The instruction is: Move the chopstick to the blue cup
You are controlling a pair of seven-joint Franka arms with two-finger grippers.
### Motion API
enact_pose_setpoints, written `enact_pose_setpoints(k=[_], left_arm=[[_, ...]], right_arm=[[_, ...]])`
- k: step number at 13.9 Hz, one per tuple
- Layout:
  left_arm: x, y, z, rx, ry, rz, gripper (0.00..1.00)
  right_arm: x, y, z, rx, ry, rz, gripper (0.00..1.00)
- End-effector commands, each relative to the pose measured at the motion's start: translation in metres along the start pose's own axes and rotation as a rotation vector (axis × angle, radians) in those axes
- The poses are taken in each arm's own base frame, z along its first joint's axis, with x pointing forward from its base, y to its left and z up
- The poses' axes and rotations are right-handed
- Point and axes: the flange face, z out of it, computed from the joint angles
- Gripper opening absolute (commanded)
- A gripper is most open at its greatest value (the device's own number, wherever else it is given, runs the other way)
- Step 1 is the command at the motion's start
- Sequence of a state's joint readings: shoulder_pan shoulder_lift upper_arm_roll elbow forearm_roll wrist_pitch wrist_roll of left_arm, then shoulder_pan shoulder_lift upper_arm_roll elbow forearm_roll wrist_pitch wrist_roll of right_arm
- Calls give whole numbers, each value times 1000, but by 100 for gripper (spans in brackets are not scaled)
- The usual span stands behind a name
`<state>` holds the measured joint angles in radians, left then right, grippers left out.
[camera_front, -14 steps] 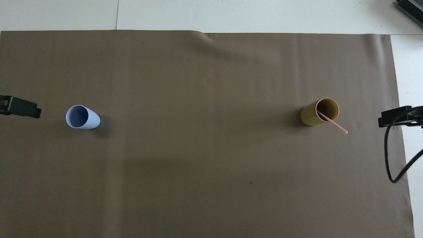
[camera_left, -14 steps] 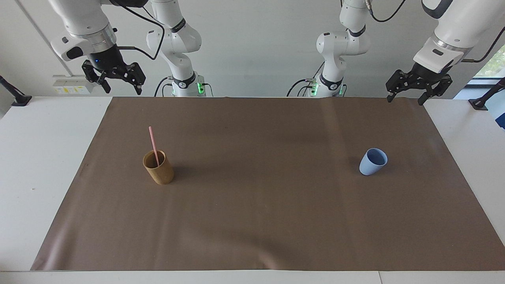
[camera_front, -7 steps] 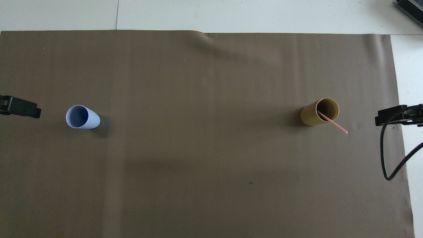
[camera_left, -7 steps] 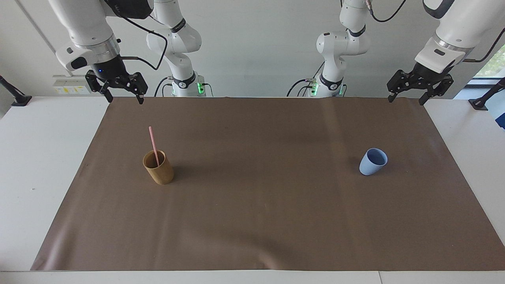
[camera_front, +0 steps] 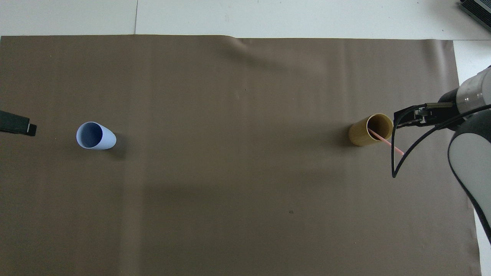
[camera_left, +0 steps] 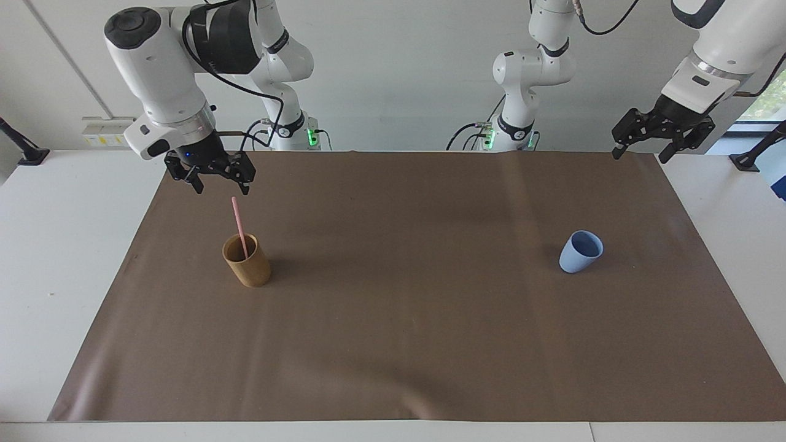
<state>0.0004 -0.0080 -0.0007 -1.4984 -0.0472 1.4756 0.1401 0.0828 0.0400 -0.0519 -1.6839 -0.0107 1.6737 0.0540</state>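
Note:
My right gripper grabs the pale-pink chopstick by its top end (camera_front: pixel 401 152) next, to transfer it into the light-blue cup (camera_front: pixel 95 136).
A pale-pink chopstick (camera_left: pixel 237 224) (camera_front: pixel 388 143) leans in the tan-brown cup (camera_left: pixel 247 262) (camera_front: pixel 370 130) toward the right arm's end of the mat. Its top tilts toward the robots. My right gripper (camera_left: pixel 220 186) (camera_front: pixel 399 119) hangs open just above the stick's top end, touching nothing. The light-blue cup (camera_left: pixel 580 252) (camera_front: pixel 95 136) stands empty toward the left arm's end. Open and empty, my left gripper (camera_left: pixel 639 156) (camera_front: pixel 18 126) waits over the mat's left edge, in line with the light-blue cup.
A brown mat (camera_left: pixel 405 319) (camera_front: pixel 230 191) covers most of the white table (camera_left: pixel 55 258). The right arm's black cable (camera_front: pixel 399 163) loops down beside the brown cup. A dark object (camera_front: pixel 476 10) lies at the table's corner farthest from the robots.
The right arm has swung down and inward, bringing its gripper from the mat's right edge to just above the chopstick. The left gripper drifted slightly outward. Cups and chopstick have not moved.

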Motion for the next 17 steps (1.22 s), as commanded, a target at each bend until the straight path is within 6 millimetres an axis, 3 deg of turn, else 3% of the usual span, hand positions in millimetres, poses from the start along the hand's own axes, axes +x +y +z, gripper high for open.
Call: enact_pose_setpoints(k=[1, 3, 8, 11, 17], left_arm=[[-5, 5, 0, -11, -9, 17, 100], [-11, 7, 5, -10, -9, 16, 100], [-11, 7, 5, -10, -6, 19, 100], [-11, 7, 4, -10, -4, 18, 100], [-12, 5, 3, -13, -5, 6, 100]], right_arm=[[-16, 9, 33, 16, -61, -48, 100], [-21, 11, 51, 16, -99, -45, 100], [-29, 41, 99, 29, -149, -81, 100], [-30, 41, 103, 32, -155, -68, 100], [-28, 37, 100, 71, -148, -57, 69]])
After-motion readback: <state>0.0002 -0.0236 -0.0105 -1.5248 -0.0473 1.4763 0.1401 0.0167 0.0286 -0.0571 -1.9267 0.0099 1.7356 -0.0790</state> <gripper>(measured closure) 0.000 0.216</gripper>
